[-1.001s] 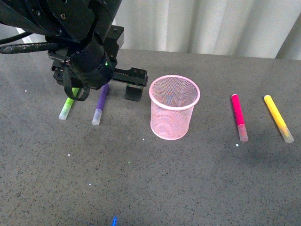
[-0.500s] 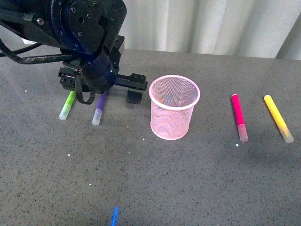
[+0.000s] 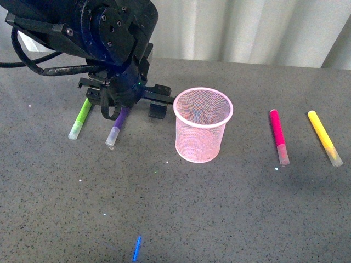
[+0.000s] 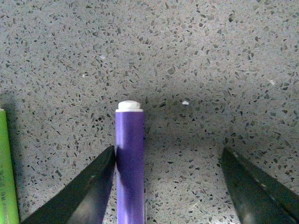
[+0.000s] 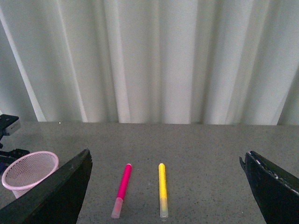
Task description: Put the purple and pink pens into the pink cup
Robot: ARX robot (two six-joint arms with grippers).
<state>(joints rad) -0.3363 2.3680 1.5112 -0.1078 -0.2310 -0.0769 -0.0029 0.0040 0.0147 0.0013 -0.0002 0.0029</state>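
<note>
I will get the purple pen into the pink cup, so next I will grab the pen by its purple body with my left gripper.
The purple pen lies on the grey table, left of the pink mesh cup, its clear cap toward me. My left gripper is open and down over it. In the left wrist view the purple pen stands between the jaws, touching one finger, with a wide gap to the other. The pink pen lies right of the cup and also shows in the right wrist view. My right gripper is open, high and empty, out of the front view.
A lime green marker lies just left of the purple pen, its edge in the left wrist view. A yellow marker lies right of the pink pen. White curtains hang behind the table's back edge.
My left arm has shifted right and lowered over the purple pen. The pen's capped end has swung slightly. The cup and the other markers have not moved.
</note>
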